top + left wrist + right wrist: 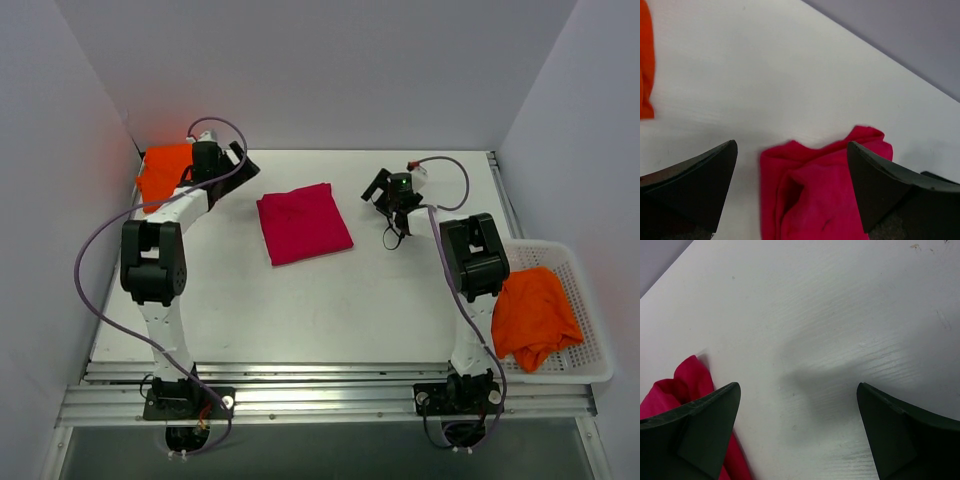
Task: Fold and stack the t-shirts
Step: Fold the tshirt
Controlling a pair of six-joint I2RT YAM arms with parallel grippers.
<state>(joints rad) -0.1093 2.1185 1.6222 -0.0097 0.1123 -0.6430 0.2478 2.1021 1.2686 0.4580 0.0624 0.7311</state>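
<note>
The folded crimson-pink t-shirt needs to be stacked on top of the orange t-shirt still folded, so my left gripper should next grab it by its corner nearest the orange t-shirt.
A crimson-pink t-shirt [303,222] lies folded into a square near the middle of the table. My left gripper [238,162] hangs open above the table to its upper left; in the left wrist view the shirt's corner [820,190] shows below and between the open fingers. An orange t-shirt [164,170] sits at the far left corner behind the left arm, its edge [646,65] in the left wrist view. My right gripper [378,190] stands open right of the pink shirt, over bare table, the shirt's edge [677,385] at its left. Another orange t-shirt [532,315] lies crumpled in the basket.
A white mesh basket [590,320] stands at the table's right edge beside the right arm. White walls close the table on the left, back and right. A metal rail [330,375] runs along the near edge by the arm bases.
</note>
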